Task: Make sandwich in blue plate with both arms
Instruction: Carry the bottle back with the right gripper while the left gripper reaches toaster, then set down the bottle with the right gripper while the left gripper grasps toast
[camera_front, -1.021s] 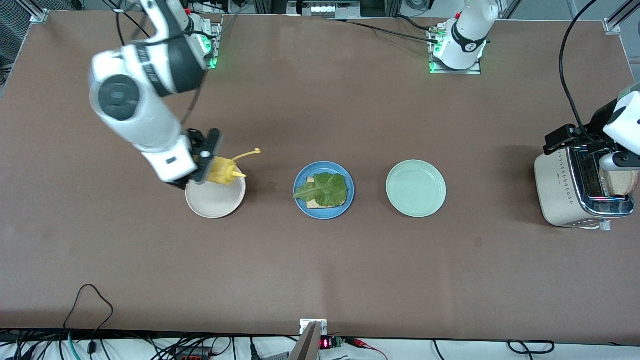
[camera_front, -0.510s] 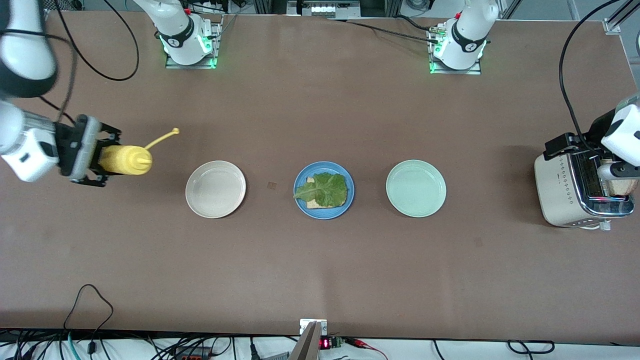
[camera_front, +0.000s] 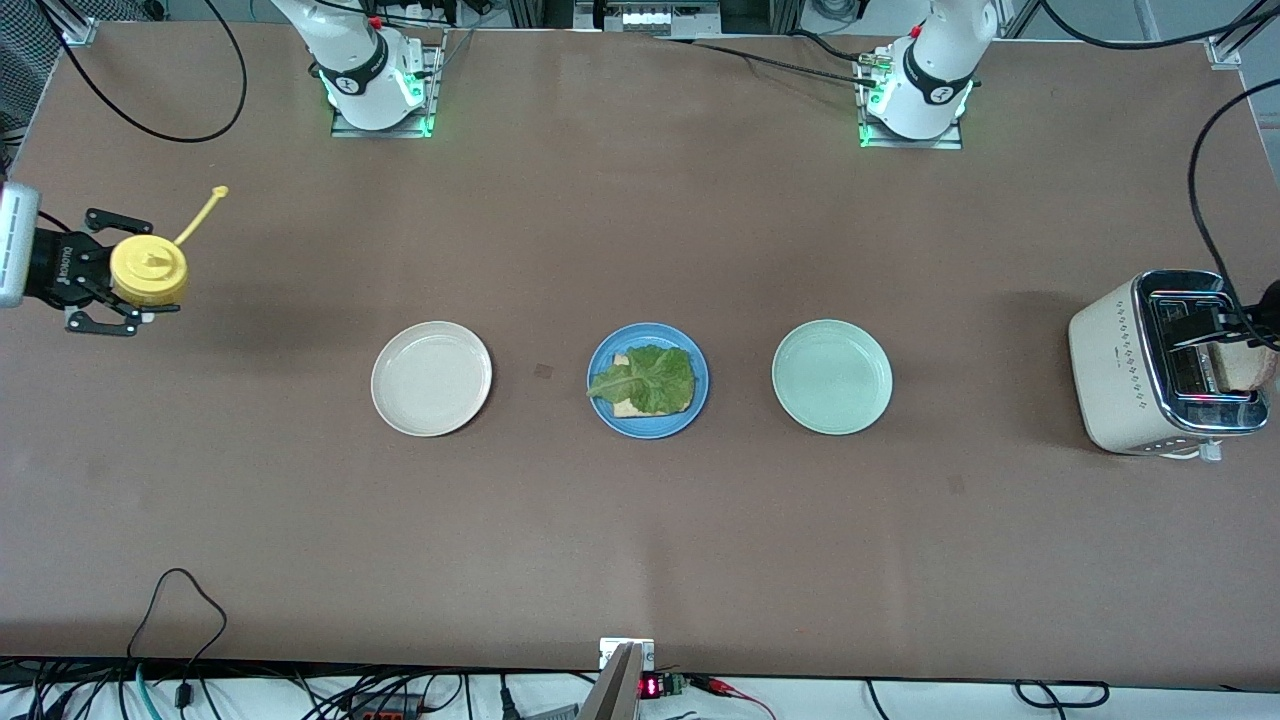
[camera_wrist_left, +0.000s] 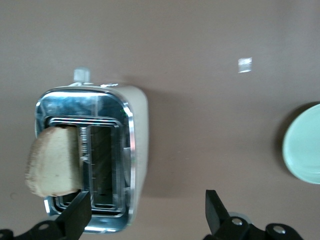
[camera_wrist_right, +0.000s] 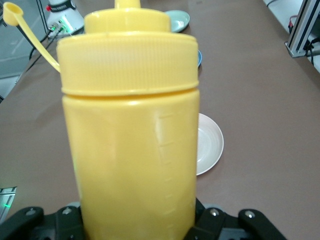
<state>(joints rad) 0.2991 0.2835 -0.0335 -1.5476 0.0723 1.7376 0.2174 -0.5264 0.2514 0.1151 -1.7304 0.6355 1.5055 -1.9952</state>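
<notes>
I should next use my left gripper to grab the bread slice by its exposed top end (camera_front: 1250, 367) (camera_wrist_left: 44, 162), because the toaster slot closes around the slice's lower part.
The blue plate (camera_front: 600, 362) lies mid-table with one bread slice (camera_front: 627, 408) on it and a green lettuce leaf (camera_front: 650, 378) on top. A second bread slice (camera_front: 1245, 368) (camera_wrist_left: 52, 160) stands in the slot of the toaster (camera_front: 1120, 370) (camera_wrist_left: 137, 150) at the left arm's end. My left gripper (camera_wrist_left: 147, 215) hangs open over the toaster's edge, holding nothing. My right gripper (camera_front: 125, 272) (camera_wrist_right: 137, 225) is shut on an upright yellow squeeze bottle (camera_front: 148, 270) (camera_wrist_right: 130, 150) over the right arm's end of the table.
A cream plate (camera_front: 431, 378) (camera_wrist_right: 210, 142) lies beside the blue plate toward the right arm's end. A mint-green plate (camera_front: 831, 376) (camera_wrist_left: 305, 150) lies beside it toward the left arm's end. The bottle's cap (camera_front: 218, 192) dangles on a thin strap.
The right arm swung the yellow bottle from over the cream plate out to its end of the table and turned it upright. The left arm drew back from the toaster toward the view's edge.
</notes>
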